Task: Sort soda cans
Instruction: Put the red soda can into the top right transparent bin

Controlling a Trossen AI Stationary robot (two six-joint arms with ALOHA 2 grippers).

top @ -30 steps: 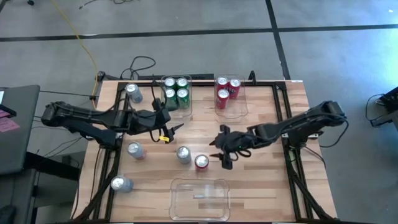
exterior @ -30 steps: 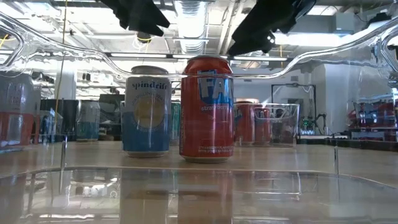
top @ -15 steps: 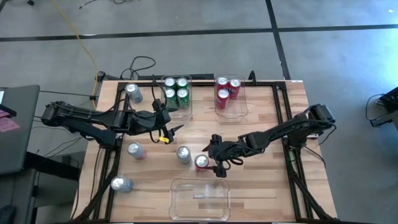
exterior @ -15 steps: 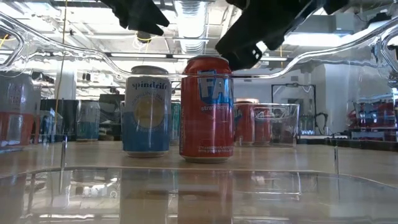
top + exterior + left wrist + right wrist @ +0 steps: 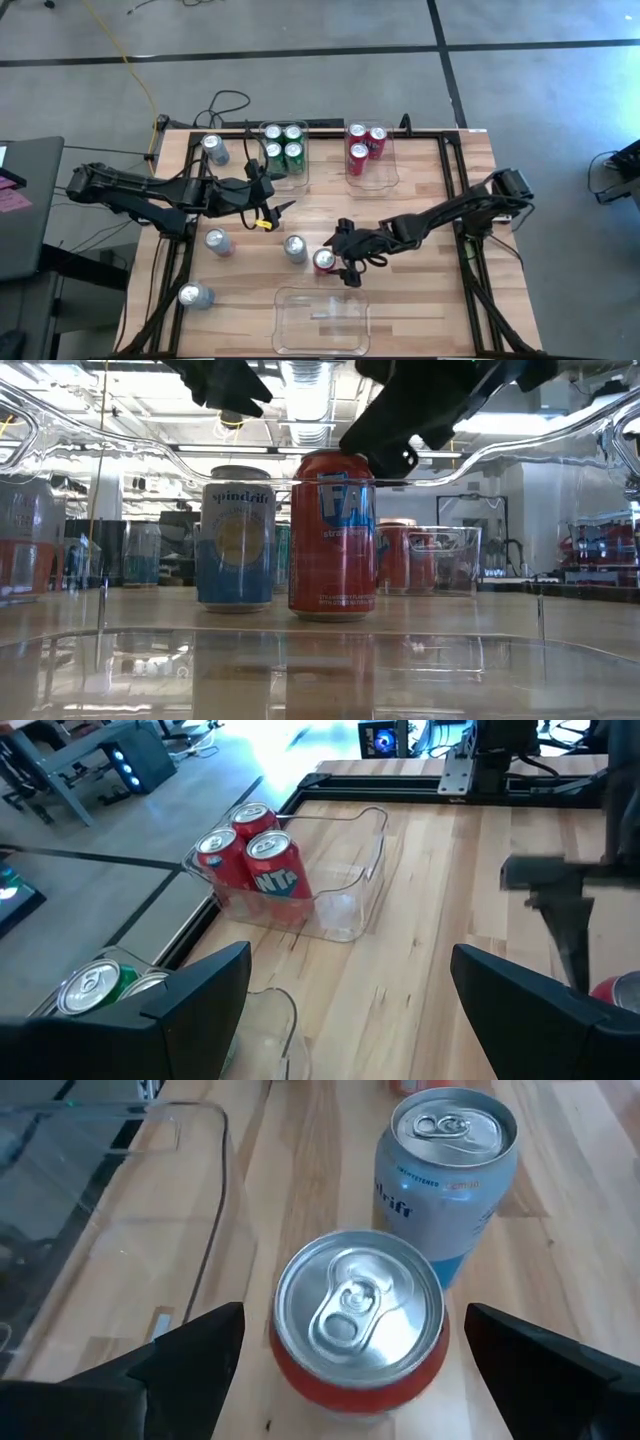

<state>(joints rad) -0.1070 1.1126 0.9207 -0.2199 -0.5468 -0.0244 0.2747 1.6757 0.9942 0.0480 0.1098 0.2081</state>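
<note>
The red can (image 5: 324, 255) (image 5: 358, 1308) needs to be sorted into the bin of red cans, so I should next grab it by its sides with my right gripper.
A red soda can (image 5: 358, 1315) stands upright on the wooden table (image 5: 420, 290), right of a silver-blue can (image 5: 445, 1175). My right gripper (image 5: 337, 262) is open and low over it. Its two fingers (image 5: 190, 1355) stand either side of the can's top with a gap on both sides. In the low view the gripper (image 5: 395, 435) hangs at the can's upper rim (image 5: 333, 458). My left gripper (image 5: 350, 985) is open with nothing between its fingers. It waits above the table at left centre (image 5: 270, 212).
A clear bin with green cans (image 5: 283, 147) and another with red cans (image 5: 365, 145) stand at the far edge. A clear bin with no cans in it (image 5: 322, 320) sits at the near edge. Loose silver cans stand at the left (image 5: 217, 241), (image 5: 193, 294), (image 5: 213, 148).
My right gripper has come down and gone toward the table's left edge, to the red can. Its fingers now flank the can's top. The can has not moved.
</note>
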